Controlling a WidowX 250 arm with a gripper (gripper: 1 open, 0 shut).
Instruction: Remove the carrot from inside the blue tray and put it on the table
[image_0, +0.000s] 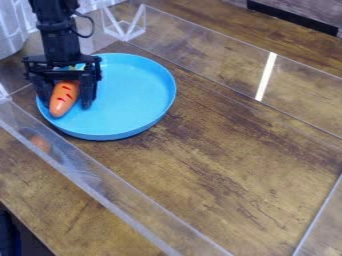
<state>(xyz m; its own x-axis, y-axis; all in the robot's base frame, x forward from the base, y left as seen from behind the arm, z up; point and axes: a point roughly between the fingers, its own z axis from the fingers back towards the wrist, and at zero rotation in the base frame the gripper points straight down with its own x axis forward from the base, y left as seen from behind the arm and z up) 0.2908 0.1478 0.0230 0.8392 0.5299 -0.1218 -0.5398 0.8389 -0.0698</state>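
I need to take the carrot out of the blue tray (140, 95) next, so I should grab it with my gripper by its thick middle (66, 92) and leave its tip free.
The blue tray (140, 95) lies on the table (227, 150) at the upper left. The small orange carrot (62, 99) rests inside the tray near its left rim, with its tip pointing toward the camera. My black gripper (64, 92) hangs straight down over it, open, with one finger on each side of the carrot. The fingertips are low in the tray, at the carrot's level. I cannot tell whether the fingers touch the carrot.
A white wire-frame object (123, 18) stands behind the tray at the back edge. A pale object (11, 35) sits at the far left. The raised edge of the clear covering (80, 170) runs diagonally across the front left.
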